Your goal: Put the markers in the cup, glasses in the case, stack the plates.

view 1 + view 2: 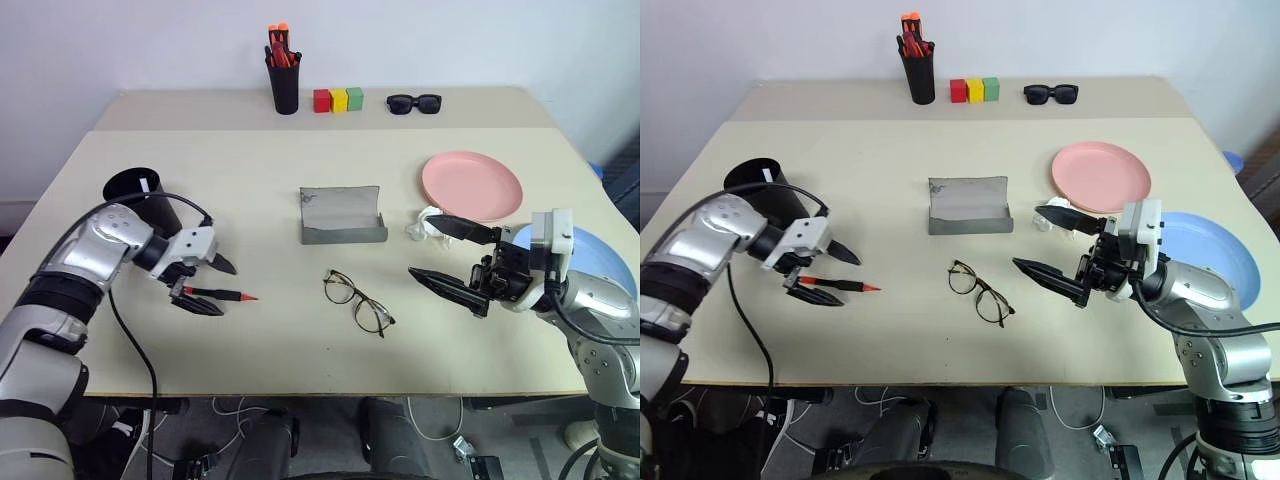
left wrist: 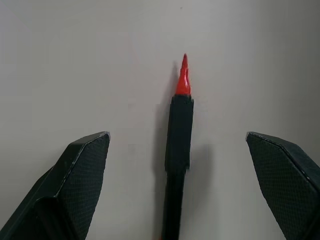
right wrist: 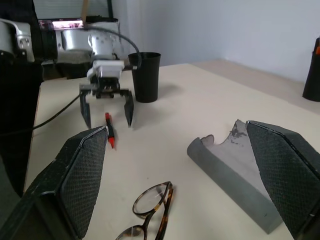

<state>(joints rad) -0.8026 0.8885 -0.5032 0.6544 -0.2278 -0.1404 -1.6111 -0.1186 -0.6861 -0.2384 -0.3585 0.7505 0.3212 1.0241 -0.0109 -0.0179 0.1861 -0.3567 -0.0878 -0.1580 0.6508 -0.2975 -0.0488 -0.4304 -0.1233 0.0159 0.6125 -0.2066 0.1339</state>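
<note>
My left gripper is ready to close on the marker, and it should do so, because its fingers reach down on both sides of the marker's black body (image 1: 222,295) (image 2: 180,132).
A black marker (image 1: 215,294) with a red tip lies flat on the table at the left. My left gripper (image 1: 218,287) hangs open over it, one finger on each side of the barrel (image 2: 179,145), not touching it. The black cup (image 1: 140,200) stands just behind that arm. Tortoiseshell glasses (image 1: 357,301) lie folded at the middle front. Behind them the grey case (image 1: 343,216) lies open. At the right, the pink plate (image 1: 472,185) and the blue plate (image 1: 600,262) sit side by side. My right gripper (image 1: 425,247) hovers open and empty, right of the glasses.
A tall black holder with red and orange pens (image 1: 284,85), three coloured blocks (image 1: 338,100) and black sunglasses (image 1: 413,102) line the back of the table. A small white crumpled thing (image 1: 422,224) lies by the pink plate's near edge.
</note>
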